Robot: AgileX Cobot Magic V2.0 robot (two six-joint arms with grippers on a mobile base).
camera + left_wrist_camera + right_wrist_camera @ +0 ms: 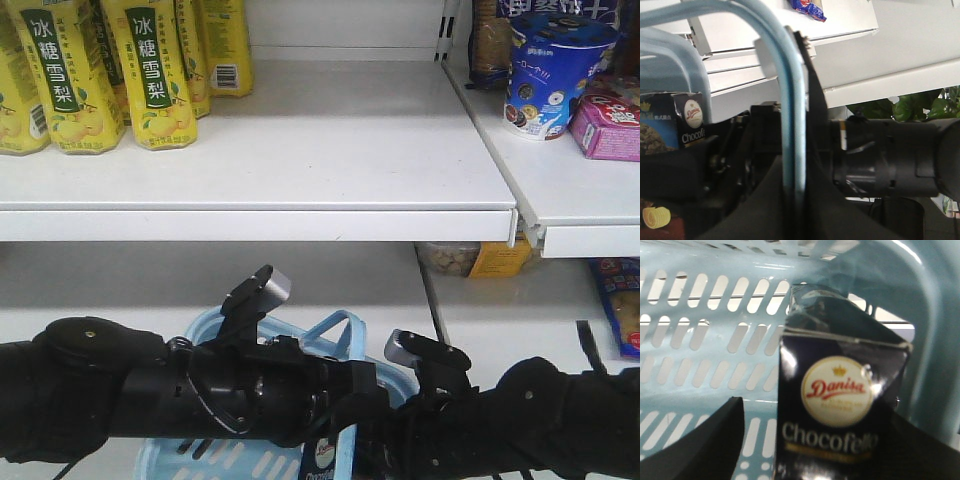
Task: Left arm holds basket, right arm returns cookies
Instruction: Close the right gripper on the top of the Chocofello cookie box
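My right gripper grabs the dark navy box by its Danisa-logo end (837, 390) next, to return the cookies to the shelf.
The light-blue basket (215, 335) hangs below the shelf, and my left arm (200, 400) reaches across its top. In the left wrist view my left gripper (794, 172) is shut on the basket's looped handle (790, 100), which runs up between its two fingers. The dark navy cookies box (840, 405) stands inside the basket (700, 340), its Danisa logo facing the right wrist camera. My right gripper (820, 412) is open around the box: the left finger (705, 440) stands a gap away from it, and the right finger (930, 455) sits close at its other side. The cookies (687, 125) also show beside the handle.
The white shelf (330, 150) above the arms holds yellow drink cartons (160, 70) at the back left. On the adjoining shelf to the right stand a blue round tub (550, 75) and a small pink box (610, 125). My right arm (540, 420) lies low at the right.
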